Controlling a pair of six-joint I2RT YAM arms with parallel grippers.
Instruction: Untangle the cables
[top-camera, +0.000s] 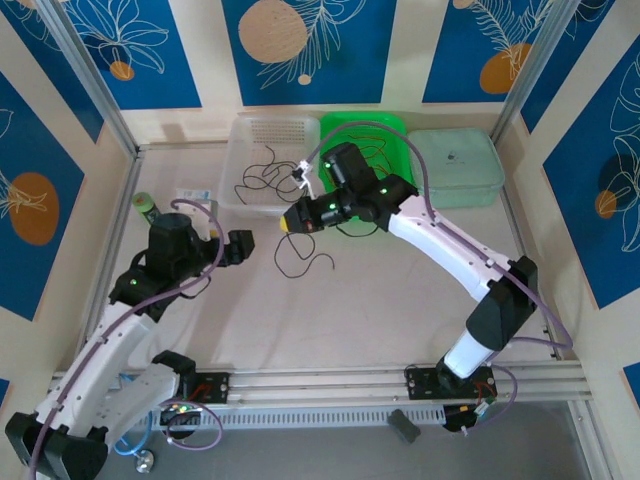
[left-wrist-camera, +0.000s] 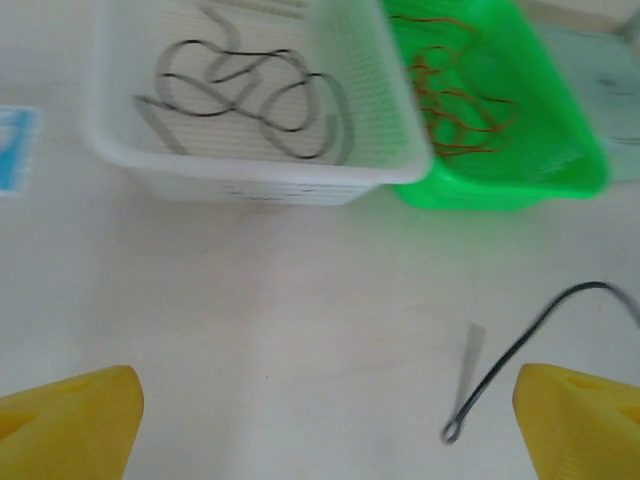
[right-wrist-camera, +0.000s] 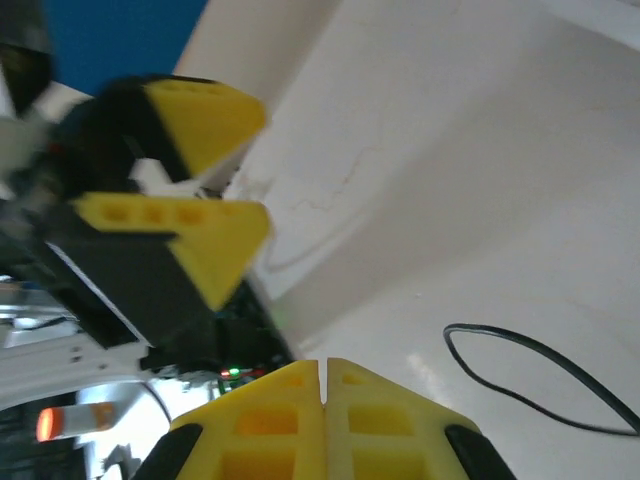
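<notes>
My left gripper is about to grab the black cable near its bent end (top-camera: 291, 276) (left-wrist-camera: 455, 427). My right gripper already holds this cable, and both arms should next bring it to the white basket, where the other black cables lie.
One black cable (top-camera: 303, 263) hangs curled from my right gripper, between the two grippers. My left gripper (top-camera: 243, 247) is open just left of it. In the left wrist view its yellow fingers (left-wrist-camera: 70, 420) stand wide apart, and the cable's bent end (left-wrist-camera: 452, 431) sits near the right finger, touching neither. My right gripper (top-camera: 285, 226) is above the table, shut on the cable. Its yellow fingertips (right-wrist-camera: 322, 375) meet, hiding the part they grip, and a loop of the black cable (right-wrist-camera: 520, 368) shows to their right. More black cables (left-wrist-camera: 245, 95) lie in the white basket, and red cables (left-wrist-camera: 455, 95) in the green basket.
At the back stand a white basket (top-camera: 262, 135), a green basket (top-camera: 392, 128) and a pale green lidded box (top-camera: 455, 168) in a row. A small green-capped bottle (top-camera: 147, 205) and a blue-and-white card (top-camera: 193, 194) lie at the left. Aluminium frame posts border the table.
</notes>
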